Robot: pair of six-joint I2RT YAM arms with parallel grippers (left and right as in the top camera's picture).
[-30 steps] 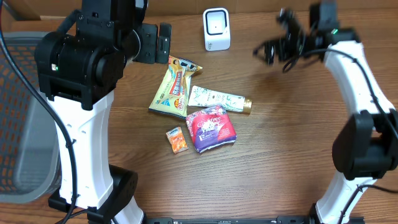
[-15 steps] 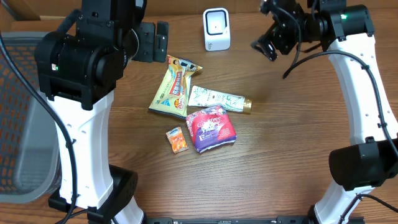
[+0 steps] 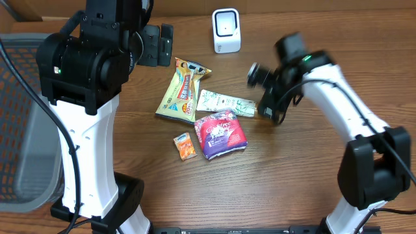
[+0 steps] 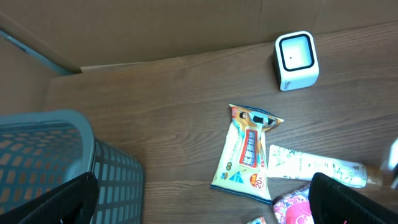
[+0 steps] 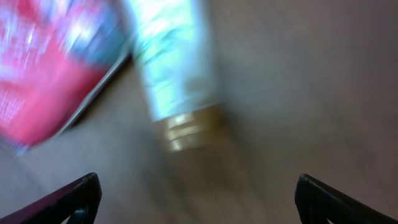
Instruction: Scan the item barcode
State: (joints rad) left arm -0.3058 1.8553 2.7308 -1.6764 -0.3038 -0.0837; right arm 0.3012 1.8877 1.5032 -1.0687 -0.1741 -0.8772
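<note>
The white tube needs its body uncovered so it can be turned over for barcode scanning, so my right gripper should grab the tube by its gold cap next.
A white barcode scanner (image 3: 226, 30) (image 4: 296, 59) stands at the back of the table. The items lie in a cluster at mid-table: a yellow snack bag (image 3: 182, 91) (image 4: 246, 152), a white tube with a gold cap (image 3: 227, 103) (image 5: 174, 68), a pink-purple packet (image 3: 222, 133) (image 5: 50, 68) and a small orange packet (image 3: 184, 145). My right gripper (image 3: 262, 93) (image 5: 199, 205) hangs open just right of the tube's cap, holding nothing; its wrist view is motion-blurred. High at the back left, my left gripper (image 3: 162, 44) (image 4: 202, 205) is open and empty.
A blue-grey mesh basket (image 4: 56, 162) (image 3: 19, 130) stands on the table's left side. A cardboard wall (image 4: 155, 25) runs along the back edge behind the scanner.
The right arm swung from the back right near the scanner down and left to the tube's cap end, jaws staying open. The left arm and the items have not moved.
</note>
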